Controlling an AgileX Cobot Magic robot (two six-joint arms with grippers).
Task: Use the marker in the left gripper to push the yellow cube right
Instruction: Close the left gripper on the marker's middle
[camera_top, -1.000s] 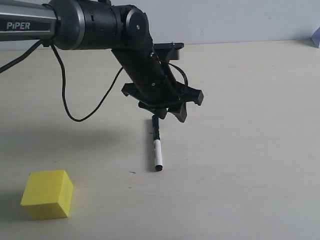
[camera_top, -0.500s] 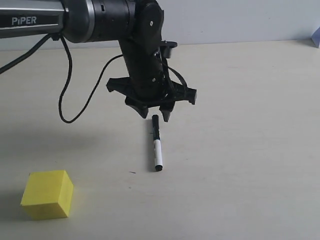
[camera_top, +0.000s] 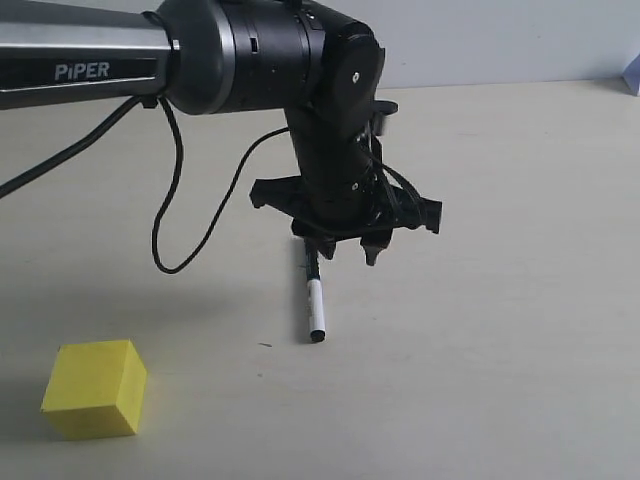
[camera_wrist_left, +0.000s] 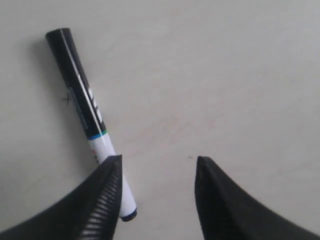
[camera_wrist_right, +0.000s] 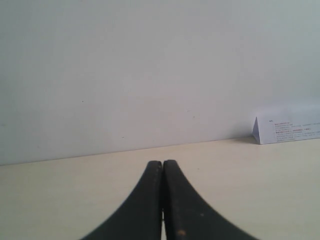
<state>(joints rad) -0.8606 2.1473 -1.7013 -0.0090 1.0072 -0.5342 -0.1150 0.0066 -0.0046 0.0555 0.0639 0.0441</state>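
I will next grab the marker by its white body (camera_top: 315, 305) with my left gripper, to push the yellow cube (camera_top: 95, 388).
The marker (camera_top: 313, 300) lies flat on the table, black cap toward the far side, white barrel toward the near edge. My left gripper (camera_top: 348, 253) hovers beside the marker, to its right, open, holding nothing. In the left wrist view the marker (camera_wrist_left: 85, 110) lies off to the left side of my left gripper (camera_wrist_left: 158, 160); one finger (camera_wrist_left: 102, 200) overlaps its white barrel, and the gap between the fingers shows bare table. The yellow cube (camera_top: 95, 388) sits at the near left, well apart from both. My right gripper (camera_wrist_right: 162, 164) is shut on nothing, facing a wall.
A black cable (camera_top: 165, 235) loops down from the left arm over the table. A white folded card (camera_wrist_right: 287, 130) stands by the wall, and its corner (camera_top: 633, 75) shows at the far right of the exterior view.
The left arm has swung to the right and turned its gripper, which now hangs to the right of the marker. The marker and the cube have not moved.
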